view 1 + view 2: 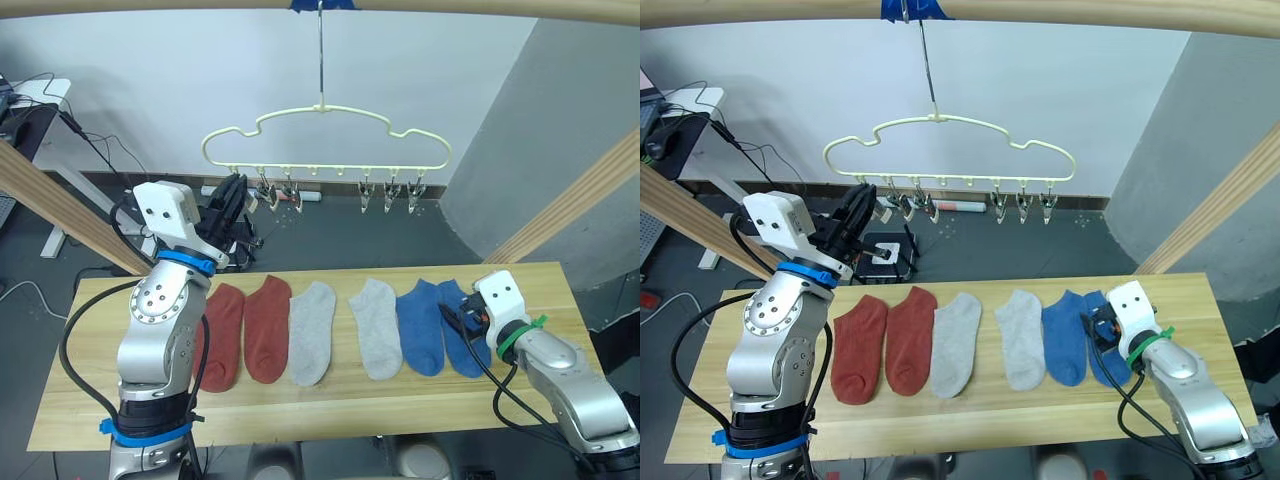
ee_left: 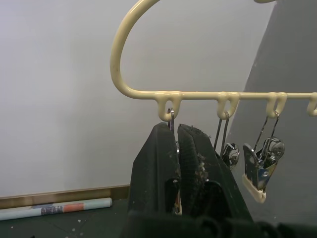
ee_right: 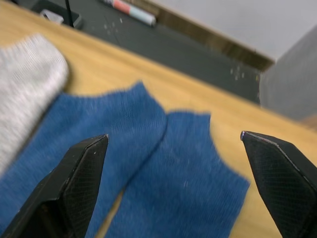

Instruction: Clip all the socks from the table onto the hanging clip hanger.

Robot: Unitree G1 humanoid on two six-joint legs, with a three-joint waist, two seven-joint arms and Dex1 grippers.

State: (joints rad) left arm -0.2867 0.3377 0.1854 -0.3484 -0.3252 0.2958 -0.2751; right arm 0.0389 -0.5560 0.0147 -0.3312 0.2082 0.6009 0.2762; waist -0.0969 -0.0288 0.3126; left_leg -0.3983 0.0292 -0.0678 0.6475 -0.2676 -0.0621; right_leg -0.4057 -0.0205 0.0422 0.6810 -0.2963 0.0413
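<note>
The robot's right gripper next needs to grab the blue sock below its cuff [image 1: 452,289], leaving the cuff free, so that the sock can hang from the clip hanger [image 1: 330,167].
Six socks lie in a row on the table [image 1: 330,400]: two rust-red socks [image 1: 222,335] [image 1: 268,328], two light grey socks [image 1: 312,332] [image 1: 378,326] and two blue socks [image 1: 420,325] [image 3: 183,188]. Above and behind the table hangs the pale-yellow clip hanger [image 1: 330,167], with metal clips [image 1: 366,195] under its bottom bar. My left gripper [image 2: 176,128] is raised to the hanger's left end, shut on the leftmost clip [image 2: 172,116]. Low over the two blue socks, my right gripper [image 3: 174,135] stands open and holds nothing.
The hanger's hook hangs from a wooden rail with blue tape [image 1: 320,5]. Slanted wooden beams stand at the left [image 1: 60,205] and right [image 1: 580,200] behind the table. Cables and a black stand [image 1: 885,255] lie on the floor beyond.
</note>
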